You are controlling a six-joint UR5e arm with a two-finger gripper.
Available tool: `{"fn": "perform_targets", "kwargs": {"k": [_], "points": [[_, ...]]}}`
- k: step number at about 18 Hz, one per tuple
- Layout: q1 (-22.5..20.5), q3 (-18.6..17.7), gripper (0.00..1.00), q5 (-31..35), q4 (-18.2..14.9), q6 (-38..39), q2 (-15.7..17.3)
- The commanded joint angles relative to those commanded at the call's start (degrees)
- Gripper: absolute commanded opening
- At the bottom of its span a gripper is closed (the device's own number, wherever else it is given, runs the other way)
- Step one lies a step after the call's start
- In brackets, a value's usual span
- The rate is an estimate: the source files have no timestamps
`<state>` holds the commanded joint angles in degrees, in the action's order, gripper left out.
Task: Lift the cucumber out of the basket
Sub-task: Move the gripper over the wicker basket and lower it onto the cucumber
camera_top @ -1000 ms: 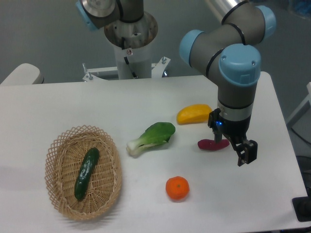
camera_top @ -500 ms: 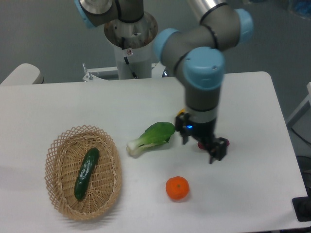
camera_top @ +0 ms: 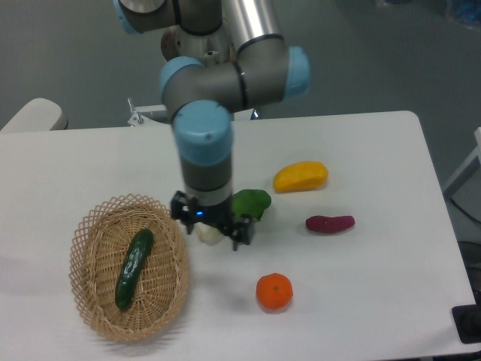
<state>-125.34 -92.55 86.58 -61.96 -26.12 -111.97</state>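
Observation:
The cucumber needs to come out of the wicker basket, so my gripper should next grab it by its end toward the bok choy.
The dark green cucumber (camera_top: 134,268) lies lengthwise in the oval wicker basket (camera_top: 84,226) at the table's front left. My gripper (camera_top: 210,224) hangs just to the right of the basket's far right rim, above the table and over the white stem of the bok choy. Its fingers (camera_top: 240,232) stand apart, so it is open and holds nothing. It is roughly a hand's width up and right of the cucumber's upper end and does not touch it.
The bok choy (camera_top: 252,203) lies partly hidden behind the gripper. An orange (camera_top: 274,292) sits at the front centre. A yellow mango (camera_top: 301,177) and a purple sweet potato (camera_top: 329,223) lie to the right.
The arm has swung left across the table, from beside the purple sweet potato to the basket's right rim. No object has moved.

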Motion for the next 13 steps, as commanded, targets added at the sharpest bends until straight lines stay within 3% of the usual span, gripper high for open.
{"fn": "perform_targets", "kwargs": {"k": [5, 10, 13], "points": [[3.9, -0.4, 1.0, -1.4, 0.4, 3.2, -2.2], [7.2, -1.5, 1.0, -1.2, 5.0, 3.3, -5.0], [8.0, -1.4, 1.0, -1.2, 5.9, 3.3, -6.1]]}}
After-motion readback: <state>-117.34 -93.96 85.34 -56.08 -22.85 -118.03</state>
